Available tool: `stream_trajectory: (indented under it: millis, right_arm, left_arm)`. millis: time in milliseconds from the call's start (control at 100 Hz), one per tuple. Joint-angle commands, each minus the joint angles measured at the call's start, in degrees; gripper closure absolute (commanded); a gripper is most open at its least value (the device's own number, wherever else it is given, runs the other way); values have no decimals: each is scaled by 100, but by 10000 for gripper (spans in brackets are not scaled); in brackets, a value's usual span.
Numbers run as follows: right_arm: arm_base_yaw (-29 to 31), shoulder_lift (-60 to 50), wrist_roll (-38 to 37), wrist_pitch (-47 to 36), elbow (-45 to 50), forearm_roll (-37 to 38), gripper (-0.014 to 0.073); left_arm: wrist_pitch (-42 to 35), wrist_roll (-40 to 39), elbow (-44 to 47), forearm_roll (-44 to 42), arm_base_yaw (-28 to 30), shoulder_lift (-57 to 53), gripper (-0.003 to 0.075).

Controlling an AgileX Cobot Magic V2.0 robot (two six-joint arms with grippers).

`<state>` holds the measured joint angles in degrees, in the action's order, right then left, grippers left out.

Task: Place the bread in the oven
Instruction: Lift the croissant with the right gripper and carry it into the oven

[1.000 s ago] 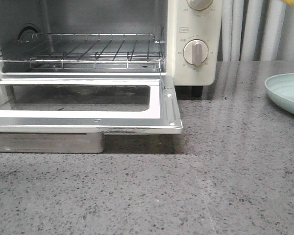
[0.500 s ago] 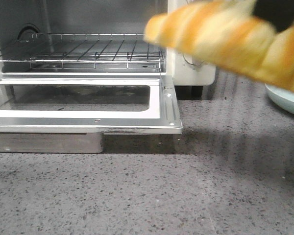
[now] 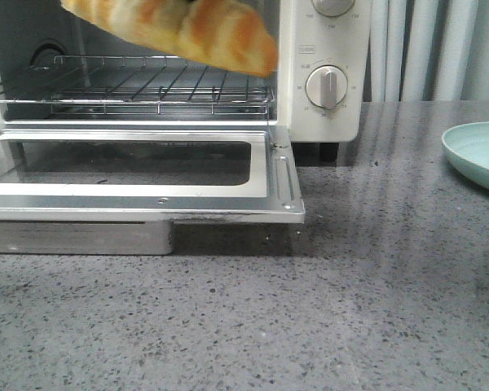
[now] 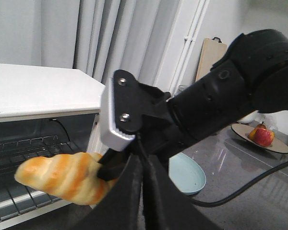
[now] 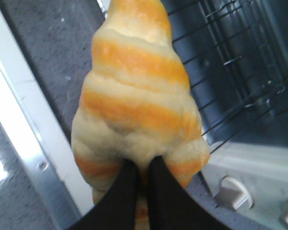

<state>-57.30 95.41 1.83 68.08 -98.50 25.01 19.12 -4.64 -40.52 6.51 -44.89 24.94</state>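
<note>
My right gripper holds the bread tilted over the open door, short of the wire rack. It should move the bread inward and lower it before it releases the bread.
The bread [image 3: 179, 28], a golden roll with orange and cream stripes, hangs at the top of the front view, before the oven's open mouth and above the wire rack [image 3: 147, 90]. My right gripper [image 5: 143, 177] is shut on the bread [image 5: 134, 96], its black fingers pinching it near the middle; the roll slants down to the right above the rack [image 5: 230, 62]. The white oven [image 3: 297, 90] stands with its glass door [image 3: 269, 175] dropped flat. From the left wrist I see the bread [image 4: 62, 177] held beside the oven [image 4: 38, 91]. My left gripper [image 4: 143, 191] is shut and empty.
A pale teal plate [image 3: 481, 155] sits on the grey counter at the right, also visible as the plate [image 4: 187, 172] behind the right arm [image 4: 230, 96]. A dish with an apple [image 4: 261, 136] and a wooden board [image 4: 209, 57] stand farther off. Curtains hang behind.
The bread came in from the upper right, passed in front of the oven dials, and now hangs further left before the oven opening. The oven and plate stayed put.
</note>
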Motion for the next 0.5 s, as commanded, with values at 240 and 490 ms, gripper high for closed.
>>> stream_trajectory:
  millis: [240, 490]
  right_arm:
    - [293, 729, 86, -359, -980, 1177, 663]
    - [438, 864, 86, -335, -1320, 1183, 464]
  left_arm:
    - [-450, 6, -173, 1, -48, 43, 741]
    - [-450, 6, -173, 1, -48, 43, 741]
